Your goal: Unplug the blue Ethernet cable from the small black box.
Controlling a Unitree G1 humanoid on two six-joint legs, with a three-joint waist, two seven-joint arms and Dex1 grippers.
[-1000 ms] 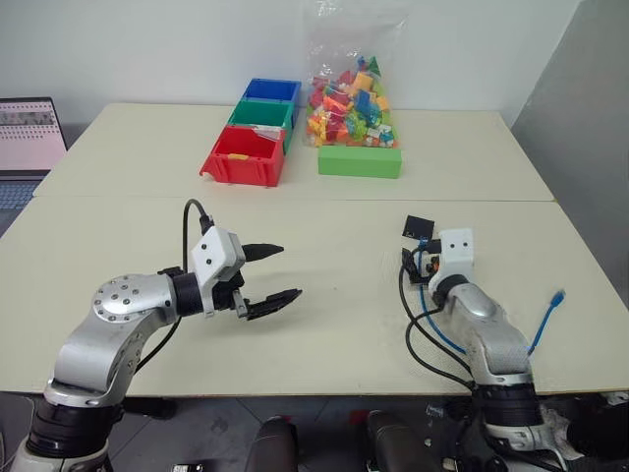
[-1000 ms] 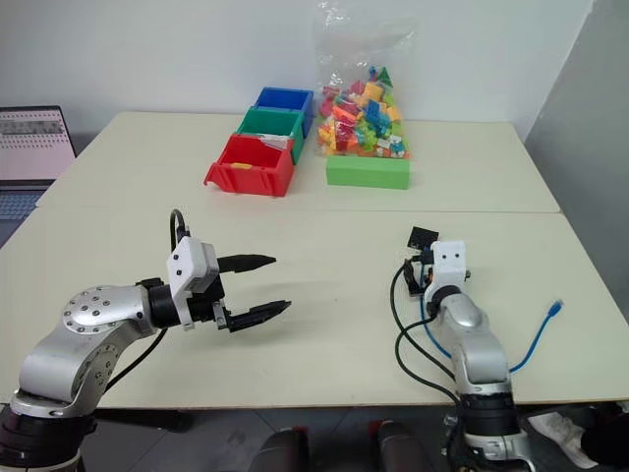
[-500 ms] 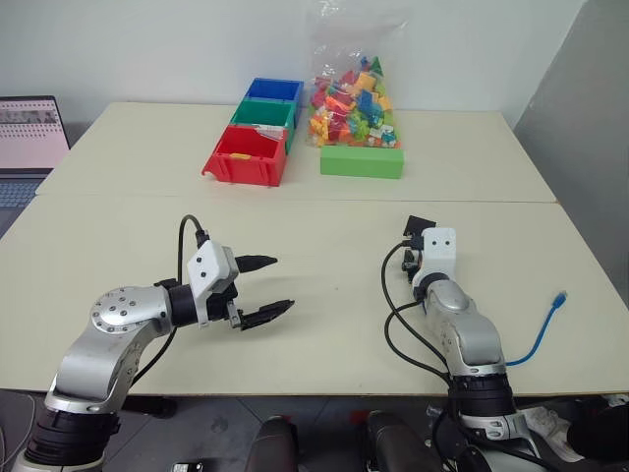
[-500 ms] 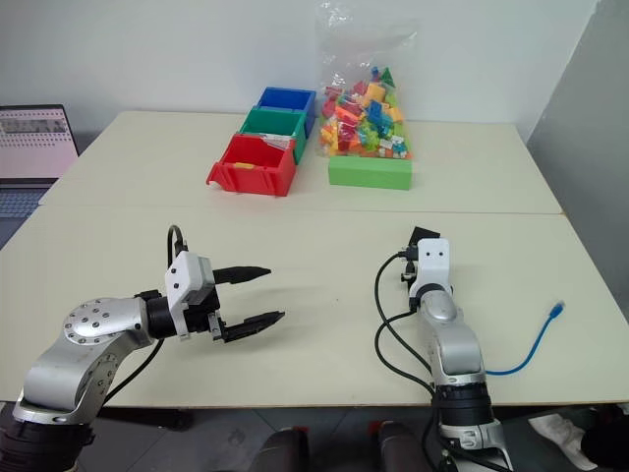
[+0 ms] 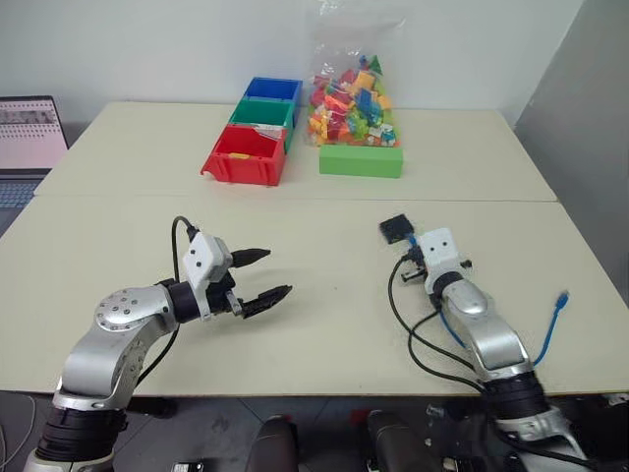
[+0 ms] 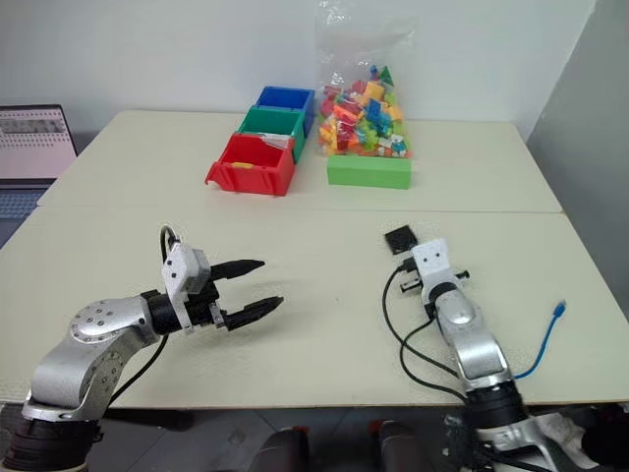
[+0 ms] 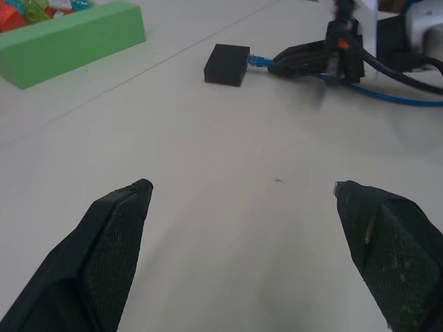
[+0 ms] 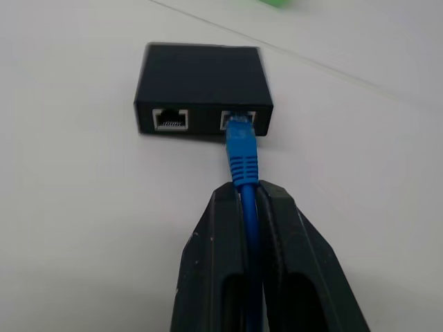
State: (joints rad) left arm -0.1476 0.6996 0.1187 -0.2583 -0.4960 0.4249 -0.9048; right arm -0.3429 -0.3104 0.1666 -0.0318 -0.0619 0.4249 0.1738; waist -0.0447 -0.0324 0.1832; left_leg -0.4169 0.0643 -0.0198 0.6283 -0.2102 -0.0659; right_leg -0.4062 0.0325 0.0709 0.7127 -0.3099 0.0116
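Note:
I should bring the small black box over to my left gripper by the cable in my right gripper and grab its body point(image 5: 394, 228) with the left, so that the blue Ethernet plug stays free to slide out.
The small black box point(image 8: 204, 90) lies flat on the cream table point(image 5: 324, 324), right of centre, also seen as a dark block point(image 5: 395, 229). The blue Ethernet cable point(image 8: 241, 149) is plugged into one of the box's two ports. My right gripper point(image 8: 248, 200) is shut on the cable just behind the plug, its fingers point(image 8: 225, 235) pressed on either side. The cable runs back under the right arm, and its free end point(image 5: 560, 295) rests near the table's right edge. My left gripper point(image 5: 275, 272) hovers open over the table to the left, holding nothing, its fingers point(image 7: 114, 235) spread wide.
At the far side stand a red bin point(image 5: 243, 155), a green bin point(image 5: 262, 114) and a blue bin point(image 5: 271, 90), then a green box point(image 5: 361, 160) with a bag of coloured bricks point(image 5: 352, 98) behind it. A laptop point(image 5: 29, 133) sits far left. A grey wall point(image 5: 580, 147) stands at right.
My right gripper has closed on the blue cable and its wrist has rolled. The black box has slid a little to the left. The left gripper stays open and has hardly moved.

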